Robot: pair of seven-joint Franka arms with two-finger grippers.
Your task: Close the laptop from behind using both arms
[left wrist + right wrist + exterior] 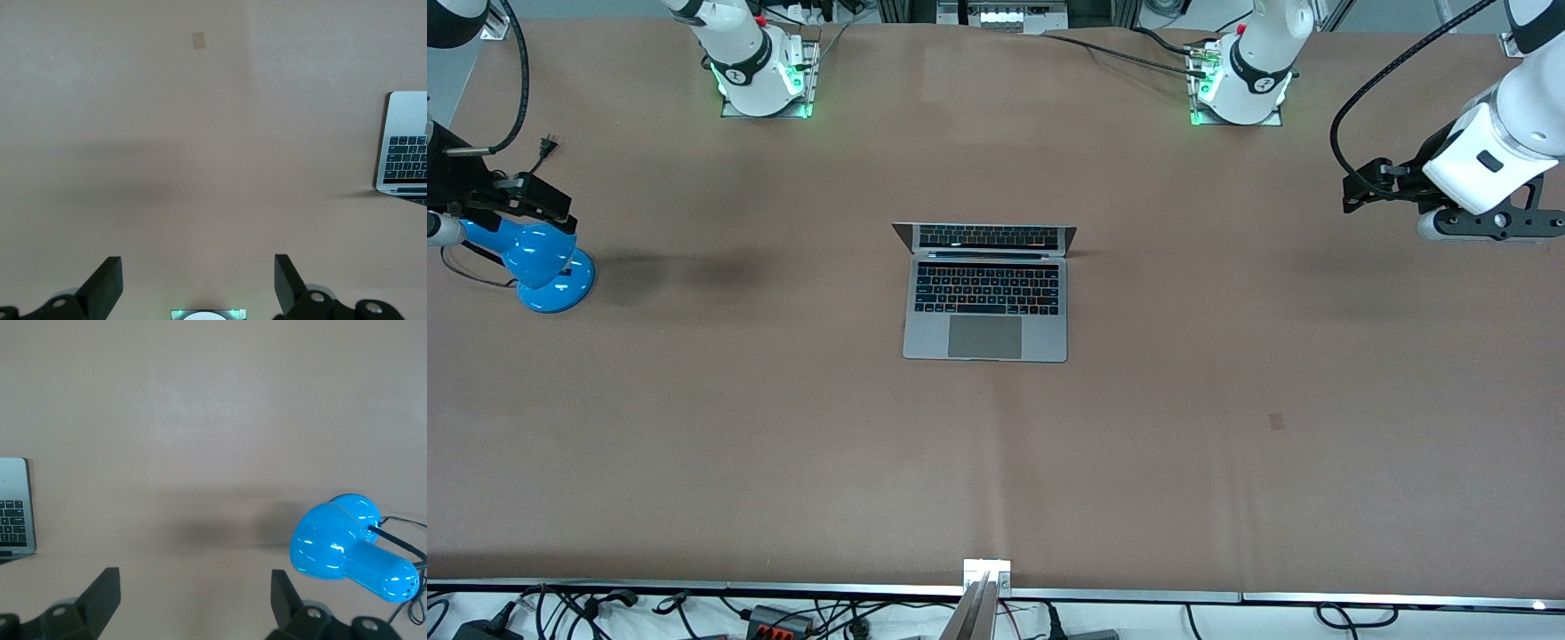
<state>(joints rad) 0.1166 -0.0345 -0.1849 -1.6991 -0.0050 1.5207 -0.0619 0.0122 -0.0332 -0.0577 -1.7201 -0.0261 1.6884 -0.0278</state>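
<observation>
The laptop needs to be closed over its keyboard (987, 289), so the left gripper will next shut its fingers and then move behind the laptop's raised screen (1048, 226).
The silver-grey laptop (985, 302) lies open at the middle of the table, its screen (987, 236) raised and facing the front camera. My left gripper (1356, 188) hangs open and empty over bare table at the left arm's end, well apart from the laptop. In the left wrist view the gripper (198, 280) is wide open and the laptop's corner (407, 143) shows at the edge. My right gripper (556, 206) hangs open and empty over the right arm's end. In the right wrist view the gripper (195, 597) is wide open and the laptop's edge (13, 507) shows.
A blue desk lamp (543, 262) stands under the right gripper at the right arm's end and shows in the right wrist view (347, 550). A small tape patch (1276, 421) lies on the brown table, nearer the front camera than the left gripper.
</observation>
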